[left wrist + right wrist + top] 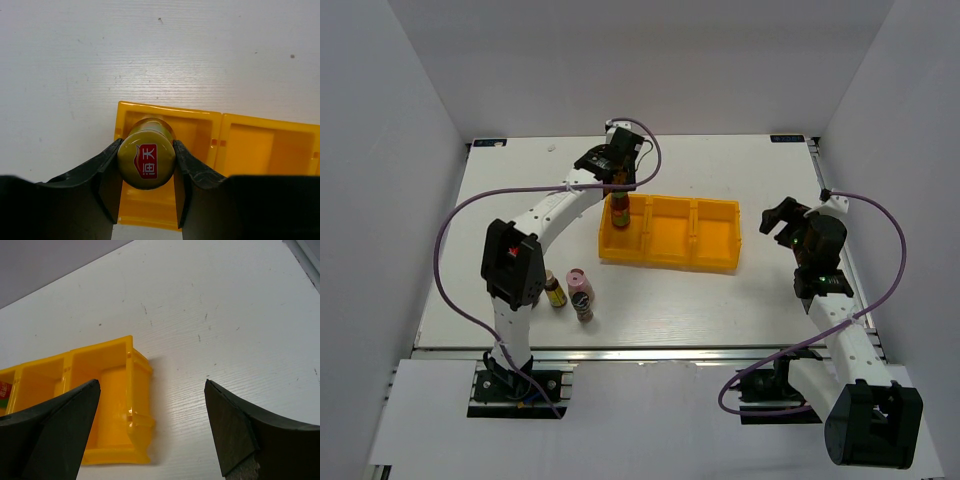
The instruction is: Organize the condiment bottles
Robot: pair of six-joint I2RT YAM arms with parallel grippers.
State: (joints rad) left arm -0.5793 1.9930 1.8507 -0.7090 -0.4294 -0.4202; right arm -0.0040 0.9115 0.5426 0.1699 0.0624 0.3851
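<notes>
The slim yellow-capped bottle is standing upright inside the sides of the tray's end section and would stay standing there, so my left gripper needs to open now.
My left gripper (618,172) is shut on the cap of a slim yellow-capped bottle (620,210), which stands upright in the left compartment of the yellow tray (670,264). In the left wrist view the fingers (107,170) press both sides of the olive-yellow cap (146,159), which carries a red label. A second small yellow-capped bottle (554,290) and a pink-capped bottle (580,294) stand on the table at the front left, beside the left arm. The red-capped bottles are out of view. My right gripper (782,222) is open and empty, just right of the tray (135,390).
The tray's middle and right compartments (715,232) hold nothing. The left arm's base link (512,265) stands close to the two loose bottles. White walls enclose the table on three sides.
</notes>
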